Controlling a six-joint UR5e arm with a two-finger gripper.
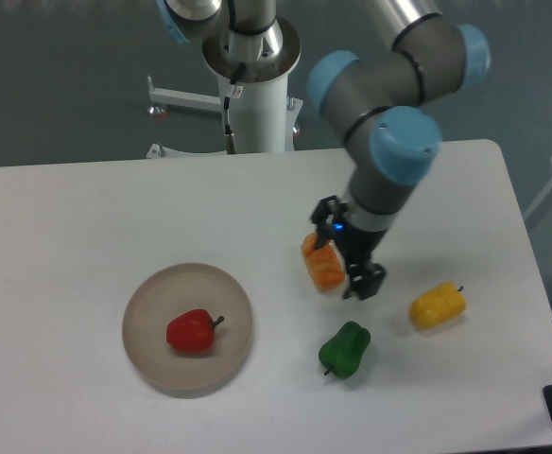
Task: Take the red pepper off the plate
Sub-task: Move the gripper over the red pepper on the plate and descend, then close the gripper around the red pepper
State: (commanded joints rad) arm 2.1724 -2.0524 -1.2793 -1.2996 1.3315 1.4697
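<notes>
I'll next grab the red pepper by its plump red body (191, 332) to lift it off the plate.
The red pepper (190, 331) lies in the middle of the round beige plate (146, 347) at the front left of the table, its dark stem pointing right. My gripper (346, 252) hangs well to the right of the plate, above the right end of the orange ridged pepper (322, 266). Its fingers stand apart with nothing between them, so it is open. Nothing touches the red pepper.
A green pepper (345, 350) lies in front of the gripper, and a yellow pepper (438, 305) lies to its right. The arm's white pedestal (253, 90) stands at the back edge of the table.
</notes>
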